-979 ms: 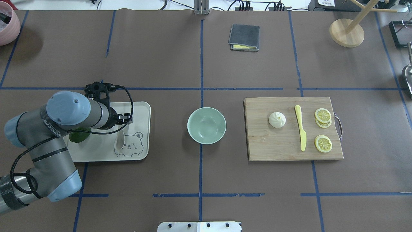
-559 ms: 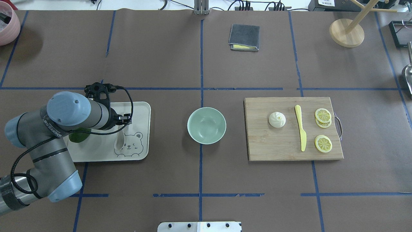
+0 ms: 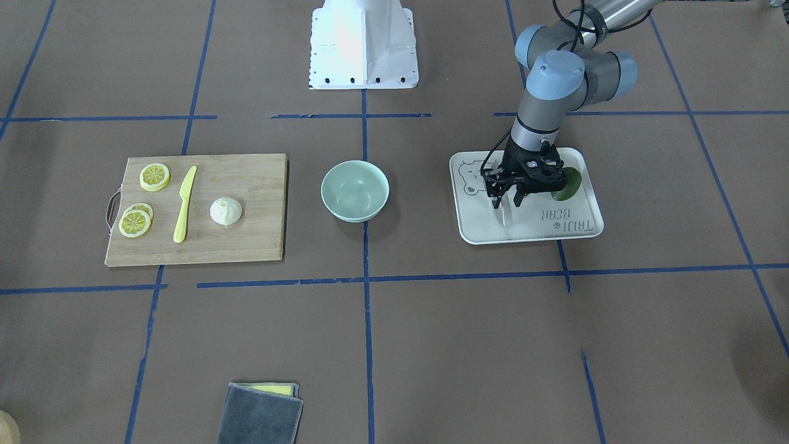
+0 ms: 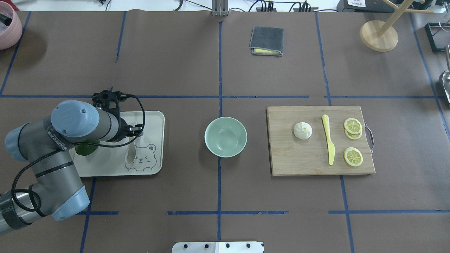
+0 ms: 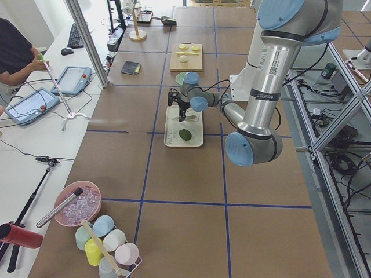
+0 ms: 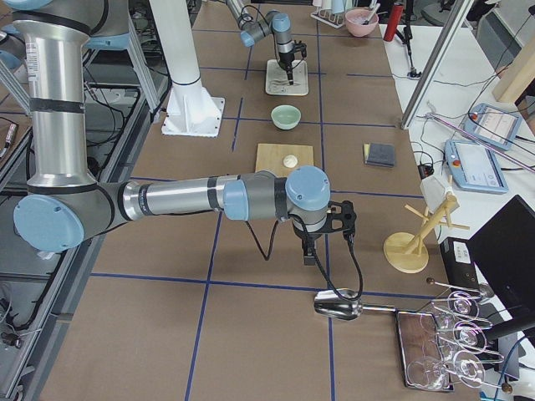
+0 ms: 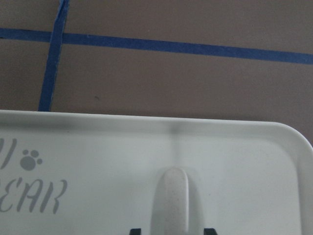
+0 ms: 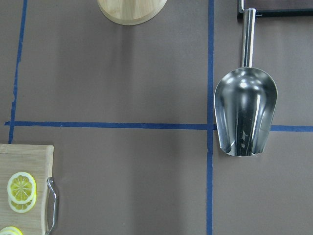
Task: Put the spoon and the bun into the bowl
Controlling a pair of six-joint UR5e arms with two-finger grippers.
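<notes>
The white spoon should go into the mint-green bowl [image 3: 355, 191], so my left gripper needs to grab the spoon by its handle [image 3: 506, 214] next.
The white spoon [image 4: 130, 154] lies on the white bear-print tray [image 4: 154, 119] at the left. My left gripper [image 3: 505, 200] hangs low over it, open. In the left wrist view the spoon's handle [image 7: 169, 200] lies between the two fingertips [image 7: 135, 230] with a gap on each side. The mint-green bowl [image 4: 225, 137] stands empty at the table's centre. The white bun [image 4: 302, 130] sits on the wooden cutting board [image 4: 302, 158] to the right. My right gripper [image 6: 310, 253] shows only in the exterior right view, far right of the board. It is open.
A yellow plastic knife [image 4: 328, 140] and lemon slices [image 4: 353, 156] share the board. A green fruit [image 3: 570, 183] lies on the tray beside the gripper. A grey cloth [image 4: 267, 41], a wooden stand [image 4: 378, 35] and a metal scoop [image 8: 245, 117] lie at the far side and right end.
My left arm has barely shifted over the tray. The spoon, bowl and bun have not moved.
</notes>
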